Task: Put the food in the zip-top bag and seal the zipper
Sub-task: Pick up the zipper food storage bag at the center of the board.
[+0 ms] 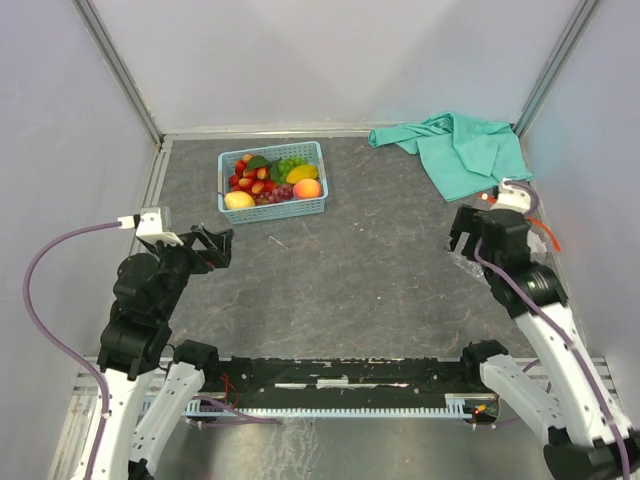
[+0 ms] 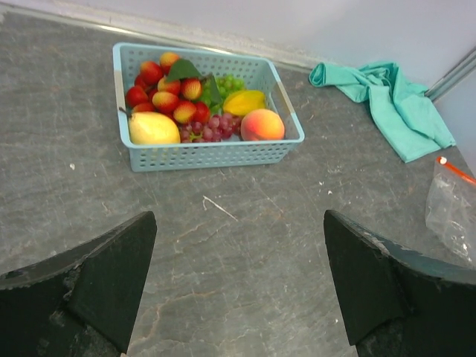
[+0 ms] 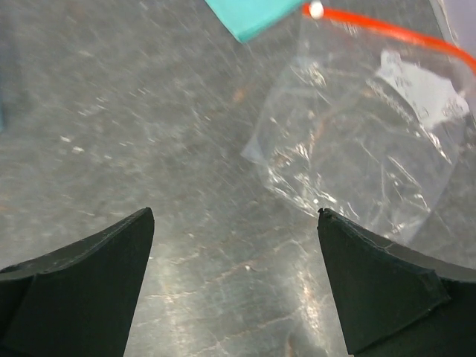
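The right gripper grabs the zip-top bag (image 3: 364, 141) by its clear edge (image 3: 318, 198) opposite the zipper next, to hand the free zipper end to my left gripper.
The food lies in a light blue lattice basket (image 1: 272, 208) at the back left: red strawberries (image 2: 160, 93), green grapes (image 2: 230, 83), purple grapes (image 2: 216, 128), a pear (image 2: 245, 102), a peach (image 2: 262, 125) and a yellow fruit (image 2: 153, 129). The clear zip-top bag (image 3: 364, 141) lies flat on the right, its red-orange zipper (image 3: 387, 30) along the far edge. It also shows in the left wrist view (image 2: 452, 212). My right gripper (image 3: 236, 212) is open and empty just left of the bag. My left gripper (image 2: 239, 216) is open and empty, well short of the basket.
A teal cloth (image 1: 455, 150) lies crumpled at the back right, close to the bag's zipper end. A thin light sliver (image 2: 219, 207) lies on the dark mat in front of the basket. Grey walls close in the back and sides.
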Robot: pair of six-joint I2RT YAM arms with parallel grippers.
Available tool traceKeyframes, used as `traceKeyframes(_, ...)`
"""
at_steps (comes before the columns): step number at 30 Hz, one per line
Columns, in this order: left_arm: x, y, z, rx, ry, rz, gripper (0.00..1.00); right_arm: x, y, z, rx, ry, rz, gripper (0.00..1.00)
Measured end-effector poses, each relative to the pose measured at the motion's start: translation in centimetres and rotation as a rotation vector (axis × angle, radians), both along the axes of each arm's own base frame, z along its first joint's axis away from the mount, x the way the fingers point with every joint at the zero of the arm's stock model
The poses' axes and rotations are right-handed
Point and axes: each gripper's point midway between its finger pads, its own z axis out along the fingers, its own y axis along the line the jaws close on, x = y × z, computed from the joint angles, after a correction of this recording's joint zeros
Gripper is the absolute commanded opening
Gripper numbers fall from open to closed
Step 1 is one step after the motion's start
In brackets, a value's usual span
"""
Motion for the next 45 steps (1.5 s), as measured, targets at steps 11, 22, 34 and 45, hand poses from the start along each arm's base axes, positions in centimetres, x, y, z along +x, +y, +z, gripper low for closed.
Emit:
traceKeyframes(11,-0.1,-1.5,-1.9,-0.021,0.053,-0.062,1.0,3.2,-3.5,-9.5,-0.149,0.374,-0.177,0.99)
traceKeyframes(22,0.4,-3.0,-3.2,-0.041,0.124,-0.11,0.99,10.4,-6.8,-16.3,-0.093,0.515,-0.349,0.91)
traceKeyframes(34,0.4,-3.6,-4.4,-0.065,0.19,-0.127,0.97,12.9,-7.3,-20.3,-0.036,0.576,-0.378,0.53)
traceKeyframes(45,0.3,-4.2,-5.2,-0.098,0.24,-0.14,0.96,12.8,-7.4,-20.6,-0.057,0.607,-0.312,0.02)
